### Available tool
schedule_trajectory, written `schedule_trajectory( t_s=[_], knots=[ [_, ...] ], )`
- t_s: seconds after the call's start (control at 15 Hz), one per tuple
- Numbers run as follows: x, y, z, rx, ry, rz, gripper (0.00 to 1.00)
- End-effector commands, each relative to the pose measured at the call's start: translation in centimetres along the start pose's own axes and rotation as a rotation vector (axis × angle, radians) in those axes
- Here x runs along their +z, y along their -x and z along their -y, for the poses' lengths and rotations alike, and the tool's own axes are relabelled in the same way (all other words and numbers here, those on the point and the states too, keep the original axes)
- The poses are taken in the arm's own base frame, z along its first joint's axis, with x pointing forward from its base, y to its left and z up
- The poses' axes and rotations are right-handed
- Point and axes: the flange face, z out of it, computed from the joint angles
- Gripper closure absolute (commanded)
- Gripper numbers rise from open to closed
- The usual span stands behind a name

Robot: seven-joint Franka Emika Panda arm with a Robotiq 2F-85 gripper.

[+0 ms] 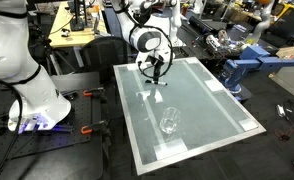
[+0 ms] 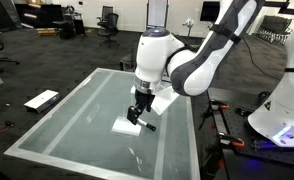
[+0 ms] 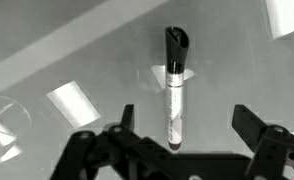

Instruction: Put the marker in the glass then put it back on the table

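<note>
The marker's body [image 1: 159, 83] [image 3: 175, 110] is between the gripper's fingers but below them, so they would miss it if they closed now. The gripper needs to move down first, then close on the body of the marker.
The marker [image 3: 175, 85] has a black cap and a pale barrel. It lies flat on the table [image 1: 217, 100], partly over a white tape patch [image 2: 125, 126]. My gripper [image 3: 184, 112] is open just above it, one finger on each side of the barrel, not touching it. In both exterior views the gripper [image 1: 155, 70] [image 2: 139, 112] hangs low over the table [image 2: 67, 120]. The clear glass [image 1: 169, 123] stands upright and empty nearer the table's front edge, apart from the gripper. Its rim shows at the left edge of the wrist view [image 3: 1, 120].
More white tape patches [image 3: 72, 103] lie on the table top. A wooden workbench [image 1: 72, 38] and cluttered benches [image 1: 227, 45] stand beyond the table. Office chairs [image 2: 107, 20] stand far off on the floor. The robot base [image 1: 32, 95] is beside the table.
</note>
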Motion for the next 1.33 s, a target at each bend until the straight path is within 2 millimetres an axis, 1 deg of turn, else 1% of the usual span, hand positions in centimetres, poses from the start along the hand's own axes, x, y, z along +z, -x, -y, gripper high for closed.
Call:
schedule_trajectory(
  t_s=[0.0, 0.47, 0.6, 0.73, 0.8, 1.13, 1.27],
  knots=[
    [0.9, -0.8, 0.4, 0.005, -0.015, -0.01, 0.0],
    [1.9, -1.2, 0.5, 0.033, -0.018, 0.008, 0.0],
    [2.1, -1.3, 0.3, 0.034, -0.019, 0.016, 0.02],
    [2.4, -1.3, 0.3, 0.034, -0.023, 0.02, 0.27],
    [2.5, -1.3, 0.3, 0.037, -0.024, 0.021, 0.29],
    [2.5, -1.5, 0.4, 0.039, -0.029, 0.025, 0.69],
    [2.5, -1.6, 0.4, 0.038, -0.03, 0.022, 0.82]
  ],
)
